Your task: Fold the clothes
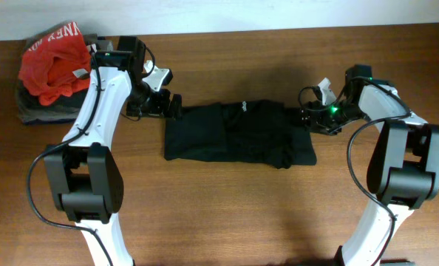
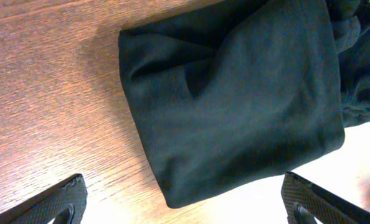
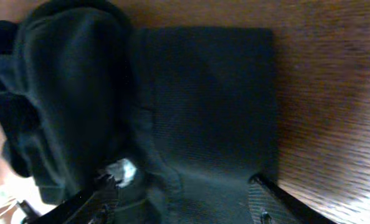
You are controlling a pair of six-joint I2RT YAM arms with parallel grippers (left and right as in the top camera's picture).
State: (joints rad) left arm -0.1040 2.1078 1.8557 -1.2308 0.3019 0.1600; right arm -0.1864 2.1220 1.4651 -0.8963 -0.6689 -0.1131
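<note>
My right gripper grabs the black T-shirt's outer end at its far edge next, to fold that end over the rest of the shirt.
The black T-shirt (image 1: 234, 133) lies folded into a wide rectangle at the table's middle, with a small white logo (image 1: 244, 104) near its far edge. My left gripper (image 1: 171, 103) is open at the shirt's far left corner. In the left wrist view its fingers (image 2: 185, 208) are spread wide with the shirt's folded corner (image 2: 235, 106) just ahead of them, not held. My right gripper (image 1: 308, 117) is open at the shirt's right end. In the right wrist view its fingers (image 3: 179, 205) straddle the dark fabric (image 3: 203, 106), with the small white label (image 3: 121, 171) by one finger.
A red garment with white lettering (image 1: 53, 63) lies on grey and dark folded garments (image 1: 31, 111) at the back left corner. The wooden table (image 1: 227, 214) runs to the wall along the back edge.
</note>
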